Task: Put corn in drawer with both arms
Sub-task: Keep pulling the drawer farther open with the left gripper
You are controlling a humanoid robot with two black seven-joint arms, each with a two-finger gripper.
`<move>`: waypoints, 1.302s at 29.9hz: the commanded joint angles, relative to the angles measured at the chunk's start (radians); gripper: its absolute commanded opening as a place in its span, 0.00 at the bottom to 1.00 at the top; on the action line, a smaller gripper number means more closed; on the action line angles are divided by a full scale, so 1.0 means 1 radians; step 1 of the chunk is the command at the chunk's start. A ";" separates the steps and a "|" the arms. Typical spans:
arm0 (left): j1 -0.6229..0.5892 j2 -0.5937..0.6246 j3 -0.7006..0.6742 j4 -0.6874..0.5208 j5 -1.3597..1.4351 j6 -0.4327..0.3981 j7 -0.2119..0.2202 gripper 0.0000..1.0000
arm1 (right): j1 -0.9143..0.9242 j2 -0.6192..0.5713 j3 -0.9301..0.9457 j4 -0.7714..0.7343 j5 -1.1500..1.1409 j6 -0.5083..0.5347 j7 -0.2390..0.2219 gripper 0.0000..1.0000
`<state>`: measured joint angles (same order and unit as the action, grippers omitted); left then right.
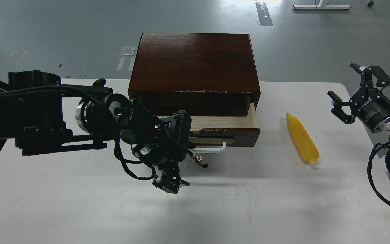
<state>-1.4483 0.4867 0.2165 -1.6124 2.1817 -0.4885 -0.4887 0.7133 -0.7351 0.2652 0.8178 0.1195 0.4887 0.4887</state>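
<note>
My right gripper grips the corn by its stem end (310, 156) next, to put the corn in the drawer (225, 130).
The yellow corn (301, 138) lies on the white table to the right of the drawer, pointed tip away from me. The drawer (225, 130) stands partly pulled out of the dark wooden cabinet (195, 62), its pale interior showing. Its white bar handle (212, 149) sticks out to the right of my left gripper (177, 154), which sits against the drawer's front left and hides the handle's left end. Its fingers are dark and tangled with cables, so their state is unclear. My right gripper (354, 88) is open and empty, held above the table's right edge, right of the corn.
The white table (249, 203) reaches to the front and left. Its right edge runs just under my right arm. A cable connector (200, 161) juts from my left wrist toward the handle.
</note>
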 commanded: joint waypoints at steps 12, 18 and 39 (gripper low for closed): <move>-0.009 -0.005 0.055 0.026 0.000 0.000 0.000 0.99 | -0.002 0.000 0.000 0.000 -0.001 0.000 0.000 1.00; -0.056 -0.039 0.086 0.049 0.000 0.000 0.000 0.99 | -0.003 0.002 0.000 0.000 0.000 0.000 0.000 1.00; -0.144 -0.043 0.136 0.012 0.000 0.000 0.000 0.99 | -0.003 0.008 0.005 -0.003 -0.001 0.000 0.000 1.00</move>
<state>-1.5805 0.4424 0.3615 -1.5860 2.1822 -0.4915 -0.4887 0.7102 -0.7272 0.2656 0.8158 0.1187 0.4887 0.4887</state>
